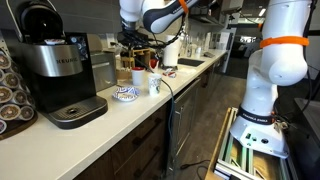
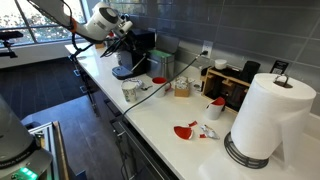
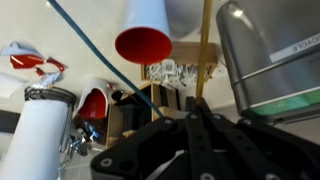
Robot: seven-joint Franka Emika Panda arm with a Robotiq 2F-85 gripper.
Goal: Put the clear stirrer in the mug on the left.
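Observation:
My gripper holds the clear stirrer and should keep holding it until it points into the mug on the left. The stirrer's stem runs from my fingers beside the red-lined mug's opening (image 3: 143,46).
My gripper (image 1: 137,42) hangs above the counter beside the coffee machine, in both exterior views (image 2: 126,30). In the wrist view its black fingers (image 3: 196,108) are shut on a thin yellowish-clear stirrer (image 3: 206,45) that sticks out past the fingertips. The low, wide white bowl with a blue pattern (image 1: 125,94) stands on the counter below and in front of the gripper. The taller white cup (image 1: 155,84) stands beside it near the counter's front edge.
A black Keurig coffee machine (image 1: 55,70) stands close to the bowl, and a steel recycling bin fills the wrist view's right side (image 3: 270,60). A wooden organizer (image 3: 178,75) sits behind the bowl and cup. A paper towel roll (image 2: 265,115), broken pieces of a red-lined cup and a blue cable (image 3: 90,50) are nearby.

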